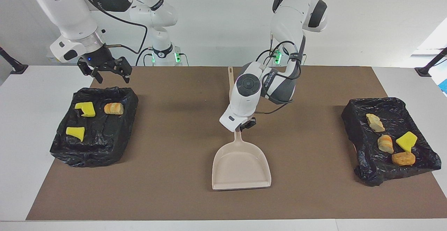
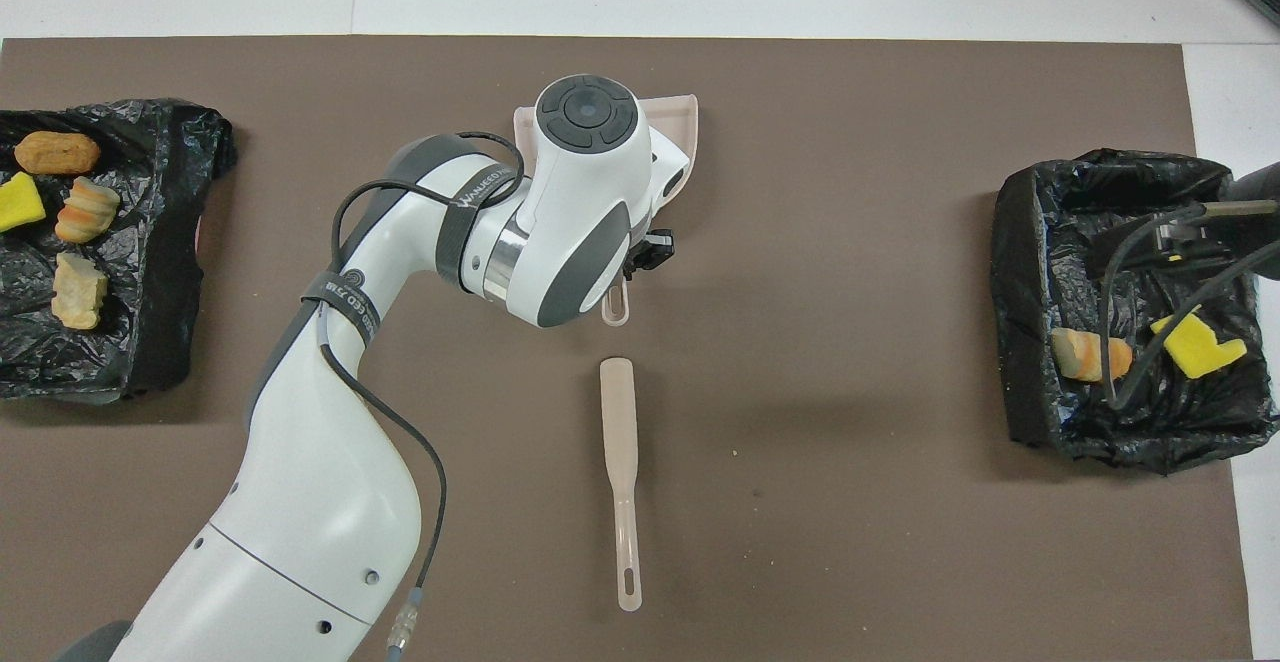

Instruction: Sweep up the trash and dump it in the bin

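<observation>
The dustpan's handle end (image 2: 615, 306) is low over the brown mat in the overhead view, so it is time to open my left gripper.
My left gripper (image 1: 241, 127) is shut on the handle of the beige dustpan (image 1: 241, 166), which sits mid-mat with nothing in it, its mouth facing away from the robots. Trash lies in two black-lined bins. The bin (image 1: 108, 140) at the right arm's end holds two yellow sponge pieces (image 1: 85, 109) and a bread chunk (image 1: 114, 108). The bin (image 1: 354, 119) at the left arm's end holds several scraps (image 1: 385, 143). My right gripper (image 1: 113, 79) hangs open high over its bin, holding nothing.
A flat beige brush-like tool (image 2: 620, 442) lies on the brown mat (image 2: 850, 502), nearer to the robots than the dustpan (image 2: 682, 114). The left arm (image 2: 320, 502) covers most of the pan from above. White table borders the mat.
</observation>
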Controlling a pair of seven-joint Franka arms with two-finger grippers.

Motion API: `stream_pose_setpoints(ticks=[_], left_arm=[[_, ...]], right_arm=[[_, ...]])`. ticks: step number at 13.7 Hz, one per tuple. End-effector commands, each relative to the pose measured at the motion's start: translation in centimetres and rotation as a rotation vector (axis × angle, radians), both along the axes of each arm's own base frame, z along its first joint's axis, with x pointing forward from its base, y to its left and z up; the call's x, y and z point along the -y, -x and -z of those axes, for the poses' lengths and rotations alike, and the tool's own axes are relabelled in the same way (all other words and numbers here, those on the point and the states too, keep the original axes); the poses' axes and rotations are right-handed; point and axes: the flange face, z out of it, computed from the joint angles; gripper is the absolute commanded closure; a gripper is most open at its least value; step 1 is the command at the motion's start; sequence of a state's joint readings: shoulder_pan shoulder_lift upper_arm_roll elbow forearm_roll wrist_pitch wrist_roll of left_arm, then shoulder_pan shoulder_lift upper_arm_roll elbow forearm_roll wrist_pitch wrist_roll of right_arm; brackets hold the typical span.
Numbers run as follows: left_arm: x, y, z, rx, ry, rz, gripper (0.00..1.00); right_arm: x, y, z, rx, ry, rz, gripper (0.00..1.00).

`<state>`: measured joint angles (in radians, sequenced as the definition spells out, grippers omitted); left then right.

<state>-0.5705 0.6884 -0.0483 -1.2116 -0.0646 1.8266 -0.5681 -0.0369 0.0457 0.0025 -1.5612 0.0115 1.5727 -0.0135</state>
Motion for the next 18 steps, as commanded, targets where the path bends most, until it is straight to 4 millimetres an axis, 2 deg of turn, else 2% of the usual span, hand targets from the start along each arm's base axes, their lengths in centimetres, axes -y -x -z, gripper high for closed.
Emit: stream_pose_setpoints(ticks=[1,3,5,7,8,10,11,12,14,15,18], left_arm=[[0.3,0.2,-0.3,0.017,0.005,0.011,0.65],[0.2,0.2,-0.3,0.018,0.005,0.011,0.63],[0.2,0.2,-0.2,0.016,0.004,0.01,0.51],[0.2,0.2,-0.3,0.016,0.004,0.01,0.44],[0.0,0.1,-0.6,0.02,0.001,0.009,0.38],[-0.4,0.2,-2.7,0.038,0.011,0.007,0.11],[-1.3,0.5,-3.6,0.039,0.001,0.003,0.03],[-2.3,1.0,-4.8,0.065,-0.018,0.029,0.0],[-4.9,2.7,-6.5,0.07,-0.063,0.065,0.0],[-6.9,2.5,-7.3,0.079,-0.068,0.041,0.0],[-10.2,1.5,-9.5,0.097,-0.064,-0.008,0.0]], right_arm=[[0.0,0.6,-0.2,-0.004,-0.01,0.015,0.0],[0.0,0.6,-0.2,-0.004,-0.01,0.015,0.0],[0.0,0.6,-0.2,-0.004,-0.01,0.015,0.0],[0.0,0.6,-0.2,-0.004,-0.01,0.015,0.0],[0.1,0.6,-0.2,-0.004,-0.01,0.016,0.0],[0.0,0.6,-0.2,-0.004,-0.01,0.015,0.0],[0.0,0.6,-0.2,-0.004,-0.01,0.015,0.0],[0.0,0.6,-0.2,-0.004,-0.01,0.015,0.0],[0.0,0.6,-0.2,-0.004,-0.01,0.015,0.0],[0.0,0.6,-0.2,-0.004,-0.01,0.015,0.0],[0.0,0.6,-0.2,-0.004,-0.01,0.015,0.0]])
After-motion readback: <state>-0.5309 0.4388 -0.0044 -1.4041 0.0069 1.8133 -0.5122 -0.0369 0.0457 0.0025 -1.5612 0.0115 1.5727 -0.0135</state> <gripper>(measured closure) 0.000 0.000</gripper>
